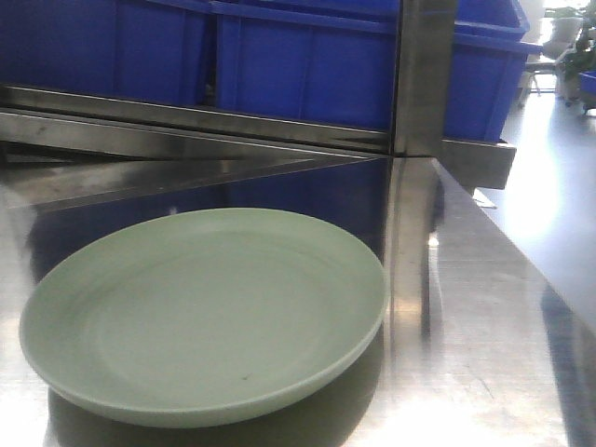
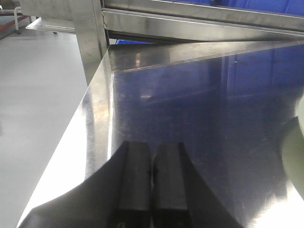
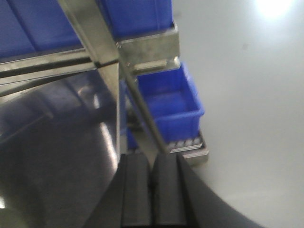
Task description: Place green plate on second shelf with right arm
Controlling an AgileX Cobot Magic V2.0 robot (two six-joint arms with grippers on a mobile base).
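My right gripper needs to reach the green plate. It should grab the plate by its rim (image 1: pixel 383 296) and leave its middle (image 1: pixel 207 313) free.
The green plate (image 1: pixel 205 312), pale sage with a faint inner ring, lies flat on the steel shelf surface (image 1: pixel 484 307) at the lower left of the front view. No gripper touches it there. A sliver of the plate's rim (image 2: pixel 297 156) shows at the right edge of the left wrist view. My left gripper (image 2: pixel 153 145) is shut and holds nothing, low over the steel surface to the left of the plate. My right gripper (image 3: pixel 152 156) is also shut and holds nothing, hovering by the shelf's right edge. The plate does not show in the right wrist view.
Blue bins (image 1: pixel 307 65) fill the rack level above and behind the plate. A steel upright post (image 1: pixel 424 74) stands right of the plate. Another blue bin (image 3: pixel 166 102) sits lower down beyond the shelf edge, above the grey floor (image 3: pixel 247 95).
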